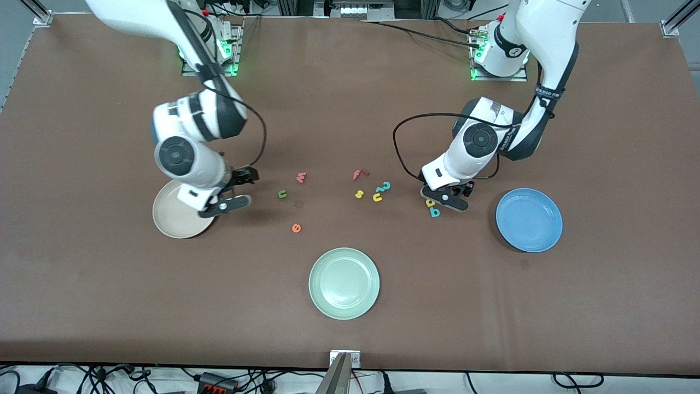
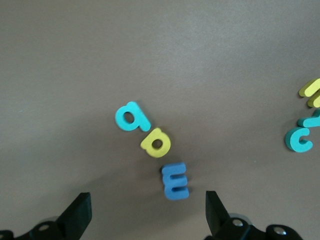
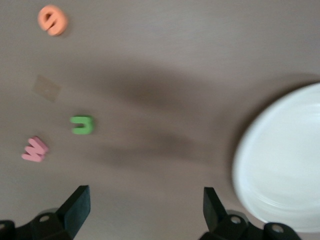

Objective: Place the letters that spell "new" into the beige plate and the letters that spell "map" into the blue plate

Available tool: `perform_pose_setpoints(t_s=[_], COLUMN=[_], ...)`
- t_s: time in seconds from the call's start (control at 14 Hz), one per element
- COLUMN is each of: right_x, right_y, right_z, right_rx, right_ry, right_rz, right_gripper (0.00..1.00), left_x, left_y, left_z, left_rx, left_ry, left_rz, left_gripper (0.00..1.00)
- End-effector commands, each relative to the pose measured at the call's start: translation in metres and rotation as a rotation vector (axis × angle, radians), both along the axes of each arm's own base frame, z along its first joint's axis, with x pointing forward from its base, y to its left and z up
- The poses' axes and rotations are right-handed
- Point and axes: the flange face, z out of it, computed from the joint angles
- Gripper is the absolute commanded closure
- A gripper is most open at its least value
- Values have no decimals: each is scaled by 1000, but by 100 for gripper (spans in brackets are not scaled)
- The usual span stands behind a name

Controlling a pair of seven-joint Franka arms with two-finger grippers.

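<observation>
The bare tabletop shows between my left gripper's fingers and the blue m (image 2: 175,181) in the left wrist view, so my left gripper would miss if it closed now. I should lower it about 4 cm first, then close on the blue m.
The pinkish-red w (image 1: 301,177), dark green n (image 1: 283,193) and orange e (image 1: 296,228) lie on the table beside the beige plate (image 1: 169,219). My right gripper (image 1: 240,189) hangs open and empty between that plate and the n. Its wrist view shows the e (image 3: 52,20), n (image 3: 82,125), w (image 3: 35,149) and the plate rim (image 3: 250,150). My left gripper (image 2: 147,215) is open low over the blue m (image 2: 176,181), with the yellow a (image 2: 156,142) and teal p (image 2: 132,116) beside it. The blue plate (image 1: 529,220) sits empty toward the left arm's end.
A pale green plate (image 1: 344,283) lies nearest the front camera, mid-table. A red f (image 1: 360,174), a teal curly piece (image 1: 386,186), a yellow s (image 1: 359,194) and a yellow u (image 1: 377,197) lie loose between the two letter groups.
</observation>
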Motion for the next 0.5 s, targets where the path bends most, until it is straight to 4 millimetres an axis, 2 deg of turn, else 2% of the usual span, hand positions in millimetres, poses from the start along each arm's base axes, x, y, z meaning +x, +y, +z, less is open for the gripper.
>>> perform_pose_setpoints(t_s=[0.0, 0.07, 0.21, 0.43], right_x=[-18, -19, -22, -21], right_y=[44, 48, 57, 65], right_z=[-28, -36, -52, -60], right_rx=[2, 2, 7, 21], right_ry=[-33, -42, -62, -96], right_rz=[5, -14, -16, -16], right_gripper=[0, 1, 6, 15], left_x=[-2, 0, -6, -9], left_y=[-10, -11, -16, -19], left_z=[-14, -18, -25, -29], left_rx=[-10, -22, -20, -17], left_ry=[-32, -52, -43, -37], left_rz=[-18, -16, -26, -34], left_gripper=[0, 0, 11, 38])
